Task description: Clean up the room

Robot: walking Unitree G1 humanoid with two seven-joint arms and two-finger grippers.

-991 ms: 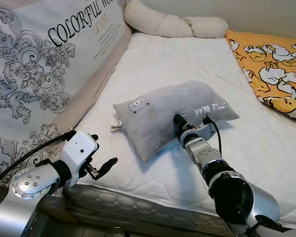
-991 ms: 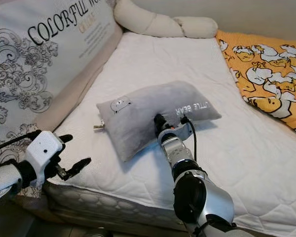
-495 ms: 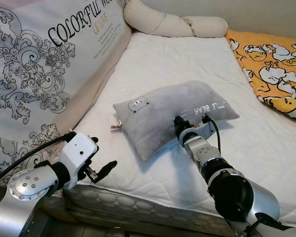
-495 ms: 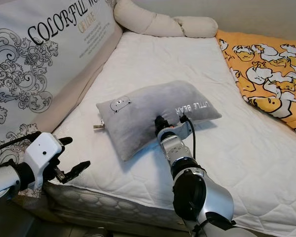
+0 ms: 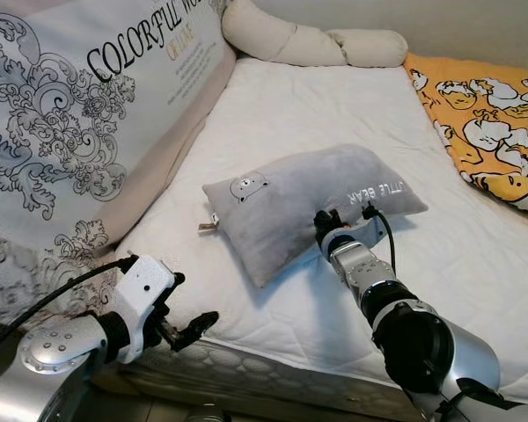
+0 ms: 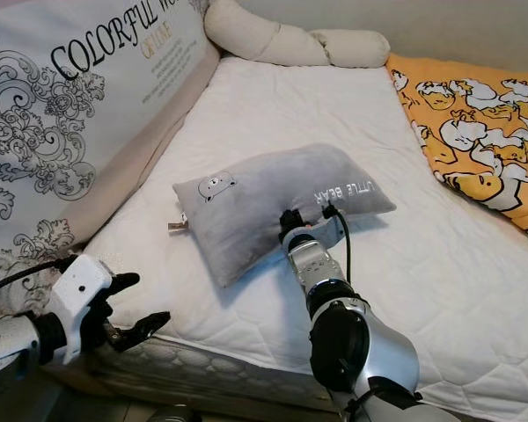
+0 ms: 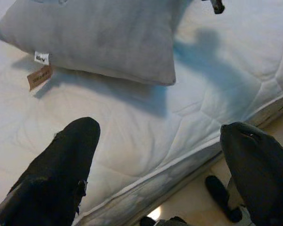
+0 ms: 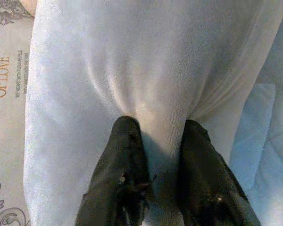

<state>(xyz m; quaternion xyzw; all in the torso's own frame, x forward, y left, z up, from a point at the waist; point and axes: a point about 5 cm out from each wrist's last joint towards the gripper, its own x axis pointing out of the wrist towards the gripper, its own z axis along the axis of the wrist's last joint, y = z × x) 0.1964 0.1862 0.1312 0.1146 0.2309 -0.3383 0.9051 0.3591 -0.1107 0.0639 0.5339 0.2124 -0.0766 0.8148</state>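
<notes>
My left gripper grabs the pillow by its long edge (image 5: 304, 158) beside the bear face next, since the pillow's plump body (image 5: 299, 198) bulges wider than the fingers.
A grey pillow (image 5: 290, 193) with a small bear face and "LITTLE BEAR" lettering lies on the white mattress (image 5: 334, 114). My right gripper (image 5: 324, 221) presses into its near edge and is shut on a pinched fold of the grey fabric (image 8: 161, 123). My left gripper (image 5: 189, 308) hangs open at the mattress's front left corner, apart from the pillow. In the left wrist view its two black fingers (image 7: 61, 169) stand wide apart over the mattress edge, with the pillow (image 7: 99, 37) and its tags beyond.
A large patterned cushion (image 5: 79, 123) reading "COLORFUL" leans along the left side. A cream bolster (image 5: 308, 40) lies at the head. An orange duck-print blanket (image 5: 488, 114) covers the right side. Floor and a dark object (image 7: 221, 197) lie below the mattress edge.
My left gripper has dropped lower, toward the mattress's front edge. The right gripper stays clamped on the pillow, which has barely moved.
</notes>
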